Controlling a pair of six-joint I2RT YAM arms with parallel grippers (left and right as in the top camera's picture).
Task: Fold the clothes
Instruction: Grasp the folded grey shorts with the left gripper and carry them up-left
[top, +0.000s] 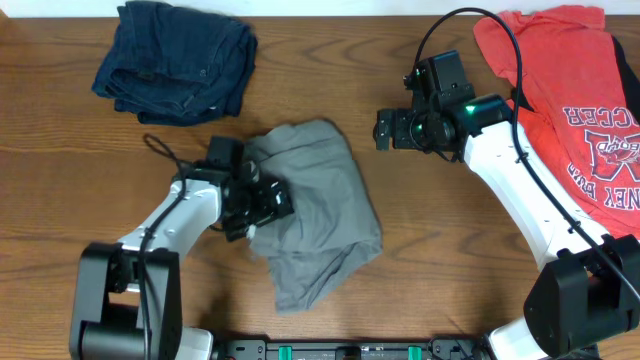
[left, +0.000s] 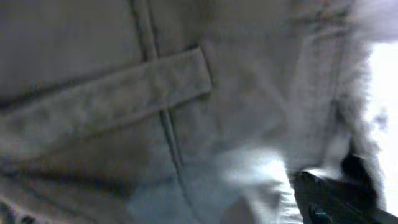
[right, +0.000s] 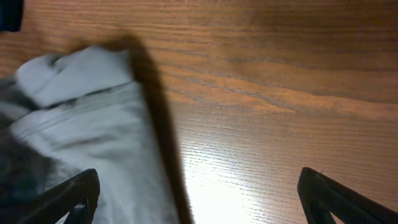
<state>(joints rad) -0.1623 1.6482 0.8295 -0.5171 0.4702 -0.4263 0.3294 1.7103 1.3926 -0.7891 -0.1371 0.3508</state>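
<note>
I will grab the shorts' edge beside the belt loop next with my left gripper, to lay the grey-khaki shorts (top: 320, 205) onto the navy denim garment.
The grey-khaki shorts (top: 320, 205) lie crumpled in the middle of the wooden table. My left gripper (top: 268, 205) is pressed into their left edge. The left wrist view is filled with blurred grey cloth and a belt loop (left: 124, 93). One dark finger (left: 329, 199) shows far to the right, at its spread position, and the other is hidden under cloth. My right gripper (top: 385, 130) hovers open and empty just beyond the shorts' upper right corner. In the right wrist view its jaws (right: 199, 190) straddle the pale cloth edge (right: 74, 106) and bare wood.
A dark navy denim garment (top: 180, 60) lies bunched at the back left. A red T-shirt with white lettering (top: 575, 100) lies at the right, partly under my right arm. Bare wood (top: 450, 260) shows between the shorts and the right arm.
</note>
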